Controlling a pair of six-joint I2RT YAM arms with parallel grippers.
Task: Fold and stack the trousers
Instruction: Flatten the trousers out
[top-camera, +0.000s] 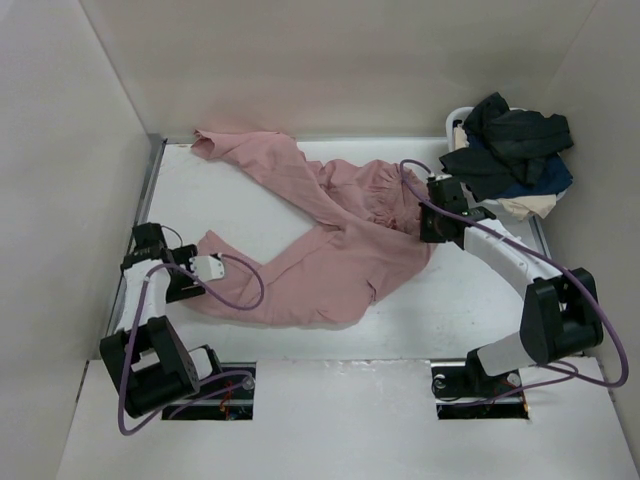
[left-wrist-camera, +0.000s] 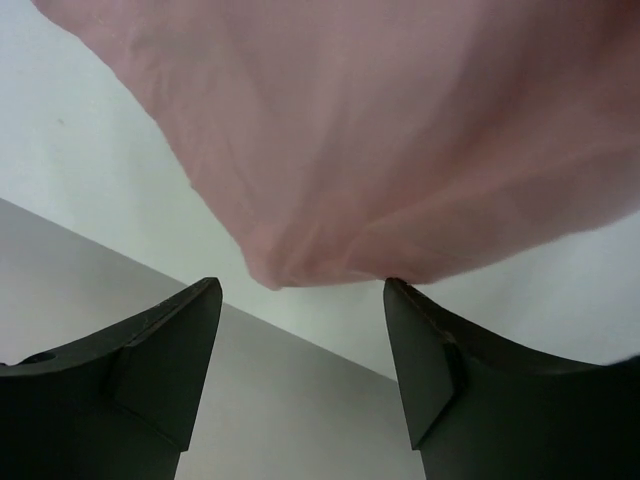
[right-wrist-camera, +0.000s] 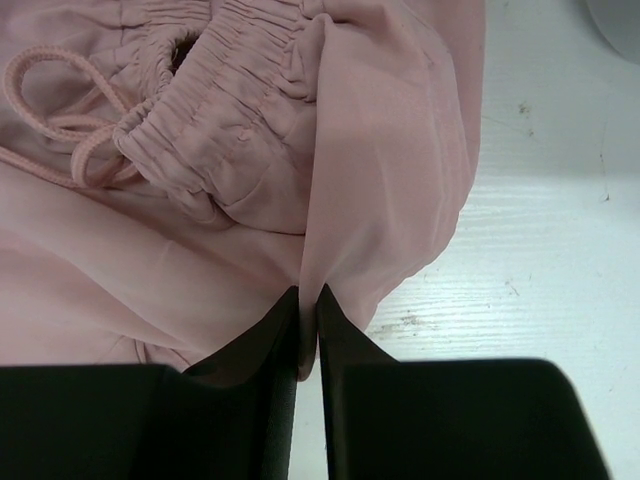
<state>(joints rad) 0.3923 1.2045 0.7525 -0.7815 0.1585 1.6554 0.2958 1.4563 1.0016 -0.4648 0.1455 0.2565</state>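
My left gripper grabs the trousers (top-camera: 330, 255) next, by the cloth's edge at the trouser leg's end, to stretch that leg straight for folding.
The dusty-pink trousers (top-camera: 330, 255) lie spread on the white table, one leg running to the back left, the other toward the left front. The gathered waist (right-wrist-camera: 230, 60) with its drawstring shows in the right wrist view. My right gripper (top-camera: 432, 226) is shut on a fold of the trousers (right-wrist-camera: 350, 200) at the waist end; in the right wrist view my right gripper (right-wrist-camera: 308, 310) pinches the cloth between its tips. My left gripper (top-camera: 190, 268) is open at the leg's end; in the left wrist view my left gripper (left-wrist-camera: 300, 295) stands just below the cloth's edge (left-wrist-camera: 400, 150).
A pile of black and navy garments (top-camera: 510, 150) on a cream cloth (top-camera: 525, 207) sits at the back right corner. Grey walls enclose the table (top-camera: 470, 300) on the left, back and right. Purple cables loop off both arms.
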